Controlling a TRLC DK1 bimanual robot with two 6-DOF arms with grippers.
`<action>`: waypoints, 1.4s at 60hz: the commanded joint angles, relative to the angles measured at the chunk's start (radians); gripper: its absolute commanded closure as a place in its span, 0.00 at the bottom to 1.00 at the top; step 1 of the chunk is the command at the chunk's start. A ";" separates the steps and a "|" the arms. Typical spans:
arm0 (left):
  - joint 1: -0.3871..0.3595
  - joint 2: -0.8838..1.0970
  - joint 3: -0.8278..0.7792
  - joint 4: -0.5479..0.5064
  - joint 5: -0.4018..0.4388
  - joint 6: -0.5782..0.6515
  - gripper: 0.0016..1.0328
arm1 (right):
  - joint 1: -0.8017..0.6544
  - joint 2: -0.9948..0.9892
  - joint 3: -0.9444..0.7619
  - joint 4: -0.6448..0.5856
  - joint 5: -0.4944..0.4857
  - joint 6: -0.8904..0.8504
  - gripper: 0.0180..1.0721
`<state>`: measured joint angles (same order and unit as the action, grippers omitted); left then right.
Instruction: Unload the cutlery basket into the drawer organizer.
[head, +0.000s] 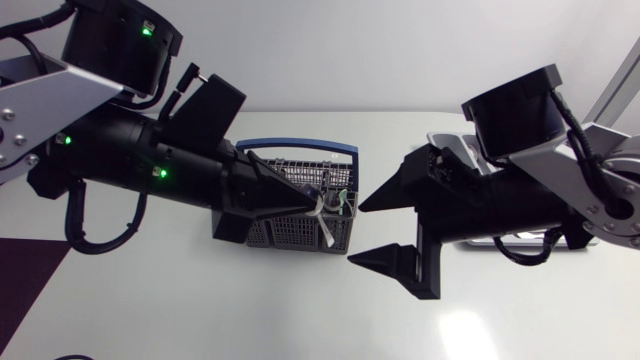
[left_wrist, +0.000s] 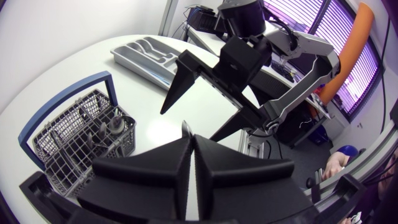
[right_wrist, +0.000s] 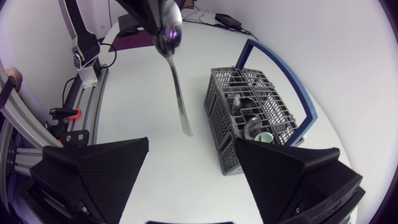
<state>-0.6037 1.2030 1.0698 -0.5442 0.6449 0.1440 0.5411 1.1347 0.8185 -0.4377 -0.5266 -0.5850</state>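
I should next use my right gripper to grab the spoon by its handle (head: 327, 232) (right_wrist: 180, 99), which hangs free below while my left gripper's fingers cover the spoon's bowl.
The grey wire cutlery basket (head: 290, 228) with a blue handle (head: 300, 146) stands mid-table and holds several utensils (right_wrist: 249, 121). My left gripper (head: 312, 205) hovers over the basket's right end, shut on the bowl of a metal spoon (right_wrist: 175, 81), which hangs handle-down beside the basket (right_wrist: 249, 112). My right gripper (head: 365, 230) is open just right of the basket, facing the left gripper; the spoon's handle tip hangs a little ahead of its spread fingers (right_wrist: 99, 171). The grey drawer organizer (left_wrist: 146, 55) lies behind the right arm, seen in the left wrist view.
Bare white tabletop (head: 200, 300) lies in front of the basket and around it. A dark mat (head: 20, 280) covers the near left corner. My right arm (head: 520, 200) covers most of the table's right side.
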 joint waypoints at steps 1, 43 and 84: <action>-0.011 0.004 -0.028 0.001 0.024 0.039 0.96 | -0.003 -0.007 -0.036 -0.004 -0.026 -0.022 0.05; -0.103 0.079 -0.016 0.010 0.029 0.060 0.96 | 0.063 0.008 -0.019 -0.013 -0.144 -0.064 0.59; -0.100 0.072 -0.028 0.007 0.029 0.062 0.96 | 0.065 0.059 0.025 -0.061 -0.168 -0.061 0.95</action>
<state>-0.7036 1.2709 1.0592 -0.5419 0.6720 0.1844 0.5949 1.1709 0.8253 -0.4747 -0.6842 -0.6376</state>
